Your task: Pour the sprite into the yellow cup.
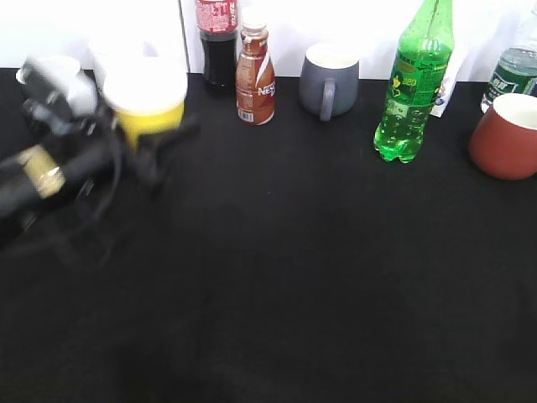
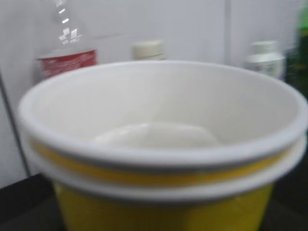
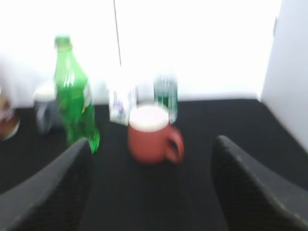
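Observation:
I should next grab the sprite with my right gripper around its straight-sided lower label [image 1: 409,91] [image 3: 79,109] to pour it, since the sprite's sides slope in toward its neck.
The yellow cup [image 1: 148,102] is at the far left, with the blurred fingers of my left gripper [image 1: 155,138] on either side of its lower part. In the left wrist view the yellow cup [image 2: 159,144] fills the frame, showing its white inside and double rim, and hides the jaws. The sprite [image 1: 414,84], a tall bright-green bottle, stands upright at the back right. It also shows in the right wrist view [image 3: 73,103], left of centre. My right gripper [image 3: 151,192] is open and empty, well short of the bottle, and is out of the exterior view.
At the back stand a cola bottle [image 1: 217,38], a brown drink bottle [image 1: 255,80], a grey mug [image 1: 329,80], a red mug [image 1: 506,134] and a water bottle [image 1: 512,71]. A white cup [image 1: 52,69] sits behind my left arm. Black cloth [image 1: 319,269] covers the table.

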`<control>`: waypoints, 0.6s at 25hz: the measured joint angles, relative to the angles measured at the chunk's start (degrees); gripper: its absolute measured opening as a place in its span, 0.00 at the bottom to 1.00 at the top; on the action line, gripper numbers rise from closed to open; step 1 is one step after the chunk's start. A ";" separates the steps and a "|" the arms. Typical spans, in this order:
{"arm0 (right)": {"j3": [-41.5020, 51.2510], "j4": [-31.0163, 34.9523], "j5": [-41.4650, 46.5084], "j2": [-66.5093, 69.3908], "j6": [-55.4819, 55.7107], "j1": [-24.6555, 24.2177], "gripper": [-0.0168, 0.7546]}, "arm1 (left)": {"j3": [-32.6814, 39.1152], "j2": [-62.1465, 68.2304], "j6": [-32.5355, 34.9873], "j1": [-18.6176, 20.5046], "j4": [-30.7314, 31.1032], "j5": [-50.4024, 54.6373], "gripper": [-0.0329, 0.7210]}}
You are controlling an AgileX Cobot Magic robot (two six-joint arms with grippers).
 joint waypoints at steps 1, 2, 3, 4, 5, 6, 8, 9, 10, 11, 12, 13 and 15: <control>2.68 0.06 -7.99 3.50 0.00 0.00 0.78 | 2.36 -0.91 -0.06 0.00 1.91 -0.26 0.63; 4.81 0.11 -14.67 7.97 0.00 0.00 0.78 | 4.42 -1.12 -0.12 0.00 3.29 -0.19 0.63; 5.87 0.05 -20.45 12.80 0.00 0.00 0.78 | 5.65 -1.31 -0.12 0.00 4.26 -0.19 0.63; 6.22 0.04 -26.59 18.12 0.00 0.00 0.78 | 6.28 -1.37 -0.12 0.00 4.54 -0.19 0.63; 6.27 -2.91 -32.12 24.14 0.00 0.00 0.78 | 6.57 -1.37 -0.12 0.00 4.71 -0.19 0.63; 6.27 -5.48 -37.57 29.65 0.70 0.00 0.78 | 6.68 -1.37 -0.12 0.00 4.84 -0.19 0.63; 6.22 -7.11 -45.79 39.61 2.87 3.20 0.78 | 6.76 -1.37 -0.12 0.00 4.91 -0.19 0.63; 6.17 -6.08 -48.49 45.39 2.96 7.21 0.78 | 6.76 -1.37 -0.12 0.00 4.91 -0.19 0.63; 6.11 -0.64 -50.77 49.63 1.22 11.38 0.78 | 6.76 -1.37 -0.12 0.00 4.91 -0.19 0.63; 6.05 7.14 -55.38 54.81 -3.09 16.02 0.78 | 6.76 -1.37 -0.12 0.00 4.91 -0.19 0.63; 6.00 14.25 -61.31 61.17 -7.36 20.47 0.78 | 6.76 -1.37 -0.12 0.00 4.91 -0.19 0.63; 5.44 19.04 -68.06 67.09 -10.51 24.67 0.78 | 6.76 -1.37 -0.12 0.00 4.91 -0.19 0.63; 1.63 24.28 -76.56 78.59 -11.63 29.48 0.80 | 6.76 -1.37 -0.12 0.00 4.91 -0.19 0.63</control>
